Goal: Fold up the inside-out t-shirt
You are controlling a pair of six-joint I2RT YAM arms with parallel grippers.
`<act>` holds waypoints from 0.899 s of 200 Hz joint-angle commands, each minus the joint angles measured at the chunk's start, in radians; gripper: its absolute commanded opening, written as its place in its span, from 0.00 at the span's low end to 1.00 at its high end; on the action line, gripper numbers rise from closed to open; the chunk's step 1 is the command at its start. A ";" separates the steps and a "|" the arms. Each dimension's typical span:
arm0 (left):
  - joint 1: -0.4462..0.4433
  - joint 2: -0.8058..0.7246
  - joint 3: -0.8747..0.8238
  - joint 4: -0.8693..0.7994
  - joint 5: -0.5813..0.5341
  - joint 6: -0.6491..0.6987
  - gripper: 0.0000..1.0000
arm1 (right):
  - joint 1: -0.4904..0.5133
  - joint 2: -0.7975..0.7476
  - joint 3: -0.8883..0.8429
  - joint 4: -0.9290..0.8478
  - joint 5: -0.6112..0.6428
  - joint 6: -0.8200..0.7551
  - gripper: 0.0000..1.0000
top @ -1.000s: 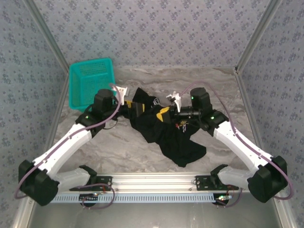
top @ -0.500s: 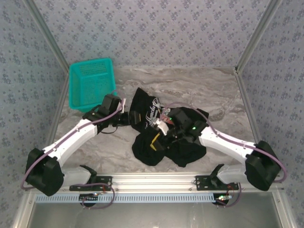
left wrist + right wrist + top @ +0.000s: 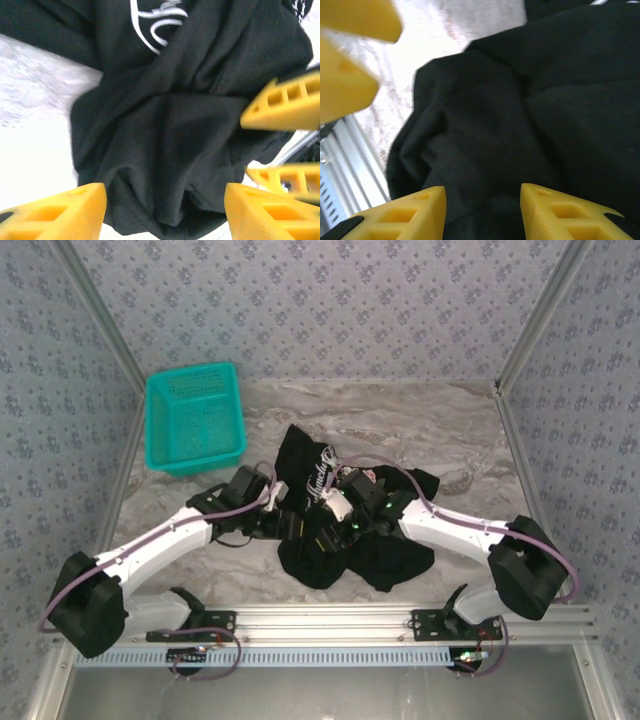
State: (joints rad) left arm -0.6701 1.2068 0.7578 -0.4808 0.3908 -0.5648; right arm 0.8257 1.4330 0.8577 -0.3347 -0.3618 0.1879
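Observation:
I need to pinch the t-shirt's near black fold [image 3: 323,548] [image 3: 482,198] with my right gripper, so cloth beside it stays free for my left gripper to take for folding.
The inside-out t-shirt [image 3: 385,555] lies as a crumpled black heap in the middle of the table, with white lettering [image 3: 322,475] showing at its far side. My left gripper [image 3: 297,529] hangs low over the heap's near left part. It is open, its yellow fingers [image 3: 60,212] standing wide either side of a black fold [image 3: 165,150]. My right gripper [image 3: 327,531] meets it from the right and is open too. Its fingertips [image 3: 565,212] straddle dark cloth [image 3: 490,140] and hold nothing. Each wrist view shows the other gripper's yellow fingers close by.
A teal mesh basket [image 3: 195,420] stands at the back left on the marble table [image 3: 440,435]. The aluminium rail [image 3: 330,622] runs along the near edge, just beyond the shirt's hem. Patterned walls close in the sides and back.
The right gripper held the shirt up a second ago; it has opened, and the shirt has dropped into a heap. Both grippers have come down and nearer, meeting over the shirt's near left.

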 commanded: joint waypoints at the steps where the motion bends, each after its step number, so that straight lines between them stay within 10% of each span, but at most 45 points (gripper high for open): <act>1: -0.033 0.008 -0.032 0.073 0.075 -0.009 0.59 | -0.020 -0.010 0.036 -0.033 0.060 0.015 0.46; 39: -0.090 0.117 -0.008 0.130 0.026 0.009 0.56 | -0.064 -0.059 0.004 -0.046 0.000 0.024 0.46; 108: -0.090 0.146 0.004 0.233 0.087 0.039 0.01 | -0.094 -0.007 -0.024 0.028 -0.128 0.107 0.48; 180: -0.072 0.115 -0.005 0.214 0.086 0.050 0.00 | -0.122 0.024 -0.027 0.050 -0.158 0.133 0.46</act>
State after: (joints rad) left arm -0.7506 1.3312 0.7437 -0.2607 0.4580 -0.5388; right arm 0.7132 1.4437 0.8261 -0.2680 -0.5209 0.3077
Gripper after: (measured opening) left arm 0.042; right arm 0.442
